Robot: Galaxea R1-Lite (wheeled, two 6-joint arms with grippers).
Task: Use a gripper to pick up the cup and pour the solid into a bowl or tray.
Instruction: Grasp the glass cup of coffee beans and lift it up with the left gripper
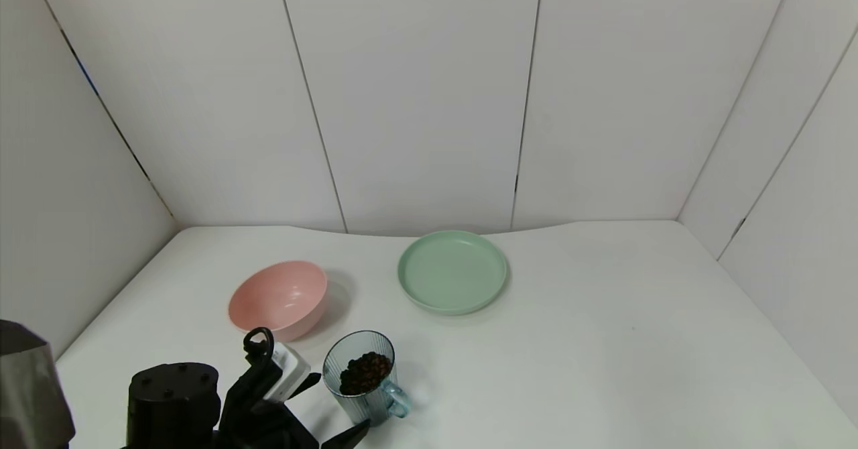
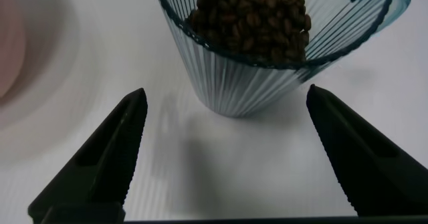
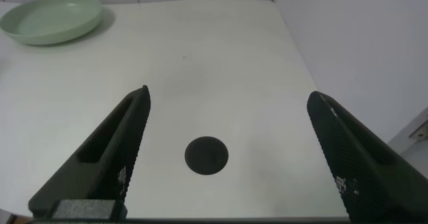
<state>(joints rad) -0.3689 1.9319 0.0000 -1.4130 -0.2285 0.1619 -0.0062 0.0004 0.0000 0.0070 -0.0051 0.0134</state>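
Loose brown beans cover the bottom of the open cup (image 1: 362, 385), so my left gripper should next grab the cup around its ribbed sides to keep it level.
The ribbed blue-grey cup (image 1: 362, 385) stands upright near the table's front left, its handle (image 1: 397, 401) toward the right. It holds dark brown beans (image 1: 365, 372). My left gripper (image 1: 342, 401) is open and low just in front of the cup. In the left wrist view the cup (image 2: 241, 83) with its beans (image 2: 257, 17) stands just beyond my open gripper (image 2: 226, 93), and neither finger touches it. The pale green plate (image 1: 452, 271) lies empty farther back, to the right of the cup. My right gripper (image 3: 227, 97) is open and empty over the table's right side, out of the head view.
A pink bowl (image 1: 278, 299) sits behind and to the left of the cup, close to my left wrist. White walls enclose the table on three sides. A dark round mark (image 3: 206, 155) lies on the table under my right gripper. The green plate (image 3: 52, 20) shows far off there.
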